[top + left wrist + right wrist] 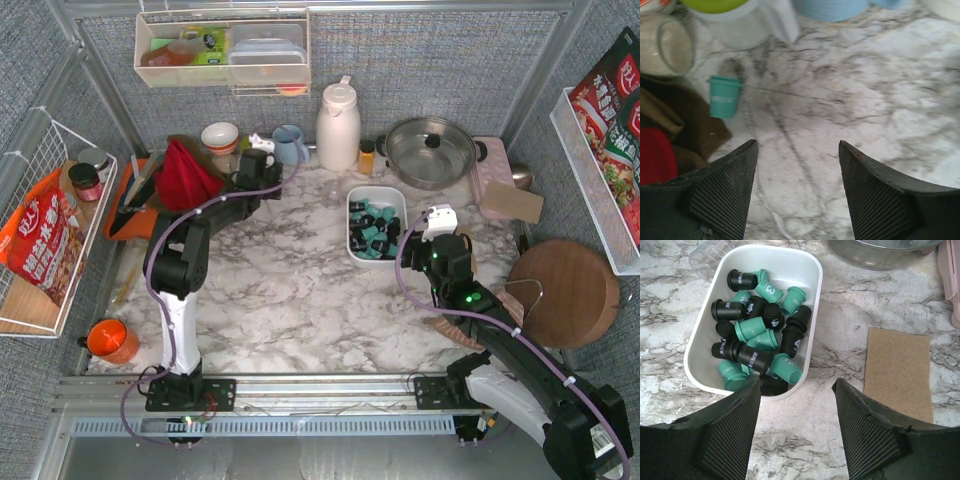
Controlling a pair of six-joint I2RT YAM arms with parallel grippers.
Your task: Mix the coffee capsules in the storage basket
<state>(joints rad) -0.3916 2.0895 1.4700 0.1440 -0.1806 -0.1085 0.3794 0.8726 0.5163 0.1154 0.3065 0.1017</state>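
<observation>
My left gripper grabs the teal capsule by its body below the capsule's rim (724,102) next. This leaves the capsule's rim end to hand over to my right gripper.
The white storage basket (352,215) stands right of the table's centre, with several teal and black coffee capsules (375,228) jumbled in it. In the right wrist view the basket (790,265) lies up and left of my fingers, capsules (760,335) piled at its near end. My right gripper (796,381) is open and empty over the marble just off the basket's near right corner; it also shows in the top view (418,232). My left gripper (797,145) is open and empty at the back left (262,150). One teal capsule (724,96) stands on the marble beside a brown cloth.
A white kettle (338,125), a lidded steel pot (430,150), a blue cup (290,143) and an orange jar (367,157) with a dark cap line the back. A red cloth (185,175) lies back left, a brown pad (897,372) right of the basket, a round wooden board (565,293) far right.
</observation>
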